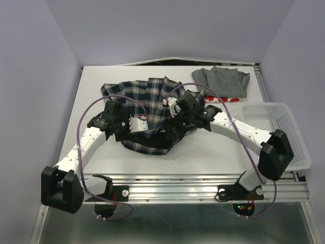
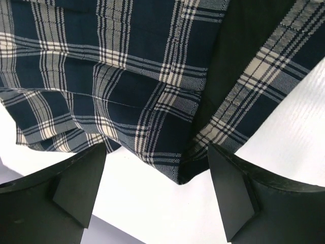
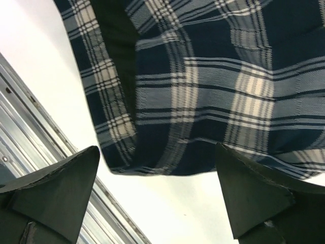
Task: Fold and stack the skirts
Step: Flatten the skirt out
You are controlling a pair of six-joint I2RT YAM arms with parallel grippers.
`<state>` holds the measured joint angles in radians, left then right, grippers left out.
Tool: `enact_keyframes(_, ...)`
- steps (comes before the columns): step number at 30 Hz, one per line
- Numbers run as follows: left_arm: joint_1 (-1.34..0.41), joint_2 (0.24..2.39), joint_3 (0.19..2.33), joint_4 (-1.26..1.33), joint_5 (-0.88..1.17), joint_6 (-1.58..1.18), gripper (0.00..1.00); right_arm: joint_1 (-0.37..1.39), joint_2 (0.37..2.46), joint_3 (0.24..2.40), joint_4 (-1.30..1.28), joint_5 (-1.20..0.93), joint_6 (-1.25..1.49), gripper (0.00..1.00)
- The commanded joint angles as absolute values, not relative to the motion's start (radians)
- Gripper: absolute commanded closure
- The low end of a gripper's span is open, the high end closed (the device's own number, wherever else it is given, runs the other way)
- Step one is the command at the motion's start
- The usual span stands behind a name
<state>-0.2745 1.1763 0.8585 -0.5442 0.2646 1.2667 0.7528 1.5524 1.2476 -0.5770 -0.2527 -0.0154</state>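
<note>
I need to grab the plaid skirt's near waistband corner (image 1: 124, 142) (image 2: 176, 166) next with my left gripper, opposite my right gripper's corner. Then I can lift and straighten the skirt for folding.
The plaid skirt (image 1: 147, 99) lies spread in the middle of the table, its near waistband folded so the dark lining shows. My left gripper (image 1: 126, 135) is open over the skirt's near left edge. In the left wrist view a waistband corner of the plaid (image 2: 127, 86) lies just ahead of the open gripper (image 2: 157, 198), untouched. My right gripper (image 1: 171, 134) is open over the near right edge, where the plaid waistband (image 3: 213, 91) lies ahead of the open gripper (image 3: 157, 198). The folded grey skirt (image 1: 223, 81) sits at the back right on the white, red-printed skirt (image 1: 222, 99).
A white mesh basket (image 1: 284, 134) stands at the table's right edge. A metal rail (image 1: 193, 183) runs along the near edge and shows in the right wrist view (image 3: 20, 107). Purple cables loop over both arms. White table (image 2: 294, 132) lies under the left gripper.
</note>
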Motion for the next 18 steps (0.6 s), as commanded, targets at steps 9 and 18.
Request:
enact_keyframes(9, -0.321, 1.131, 0.713, -0.278, 0.089, 1.173, 0.09, 0.864, 1.638, 1.128, -0.431, 0.243, 0.052, 0.05)
enact_keyframes(18, -0.321, 1.157, 0.634, -0.054, -0.121, 1.198, 0.26, 0.864, 1.574, 1.025, -0.394, 0.393, -0.043, 0.22)
